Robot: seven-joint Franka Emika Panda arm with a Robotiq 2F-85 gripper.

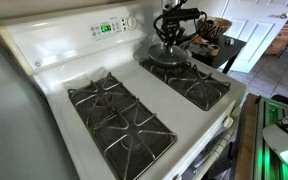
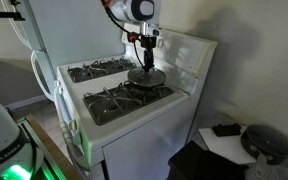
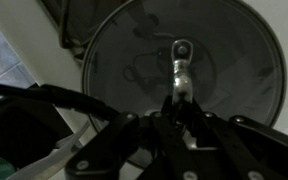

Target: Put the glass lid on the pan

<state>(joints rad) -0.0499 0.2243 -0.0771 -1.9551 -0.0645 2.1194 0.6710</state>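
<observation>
My gripper opens now, since the glass lid's edge lies level against the pan's rim.
The glass lid [image 3: 214, 50] fills the wrist view, round with a thin metal rim and a silvery centre knob [image 3: 181, 60]. My gripper [image 3: 181, 100] is shut on that knob from above. In both exterior views the gripper [image 1: 171, 36] [image 2: 146, 55] hangs over a back burner, with the lid [image 1: 169, 50] [image 2: 146, 74] right under it. The dark pan [image 1: 170, 60] [image 2: 146, 80] lies directly beneath the lid on the grate. The lid rests on the pan. The pan's handle is visible in the second exterior view, sticking out to the right.
The white gas stove [image 1: 54, 70] has silvery burner grates [image 1: 119, 115] [image 2: 129, 100] over dark burner pans and a raised back panel with a display [image 1: 106, 28]. A side table with clutter [image 1: 216, 40] stands beyond the stove. A dark round thing [image 2: 269, 142] lies on a low surface beside it.
</observation>
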